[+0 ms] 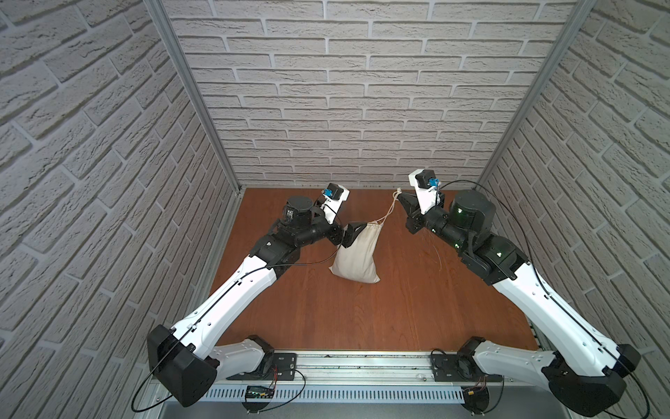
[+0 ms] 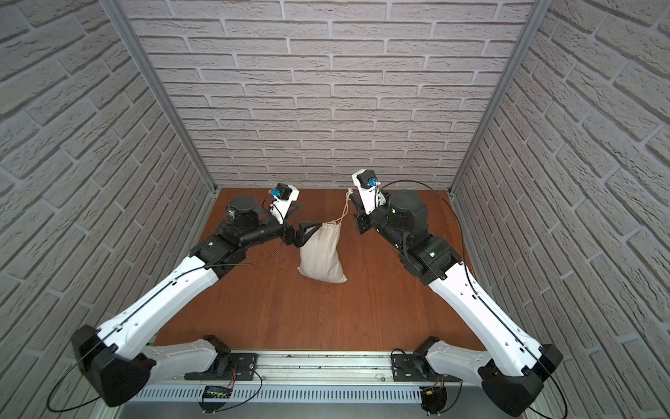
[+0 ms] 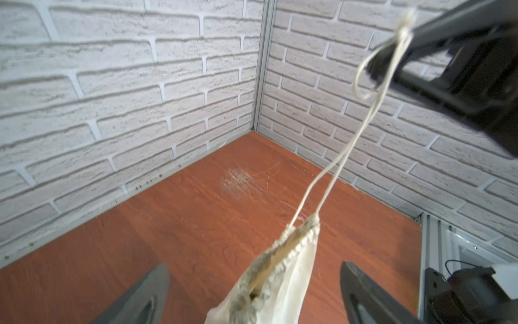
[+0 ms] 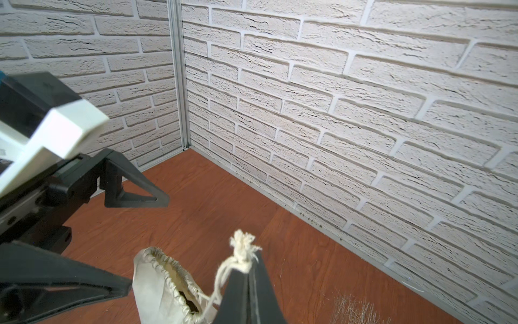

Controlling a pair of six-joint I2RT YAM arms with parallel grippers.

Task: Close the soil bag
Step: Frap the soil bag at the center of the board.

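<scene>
I will close my left gripper around the cord where it leaves the bag's neck [image 1: 374,226], so that my right gripper can pull the bag closed.
The soil bag [image 1: 357,257] [image 2: 322,254] is a cream cloth sack standing on the wooden table, leaning slightly. Its gathered mouth [image 3: 280,252] [image 4: 173,280] is a narrow slit with dark contents showing. The cord [image 1: 388,214] [image 3: 350,148] runs taut from the neck up to my right gripper [image 1: 400,201] [image 4: 248,266], which is shut on it just below the knot [image 4: 244,246]. My left gripper [image 1: 348,226] [image 3: 253,265] stands open at the bag's neck. Its fingers [image 3: 157,283] are wide apart on either side of the cloth, touching nothing.
Brick-pattern walls close the table [image 1: 362,319] on three sides. A metal rail [image 1: 362,362] with the arm bases runs along the front. Pale scratch marks [image 3: 241,182] [image 4: 353,308] show on the wood behind and to the right of the bag.
</scene>
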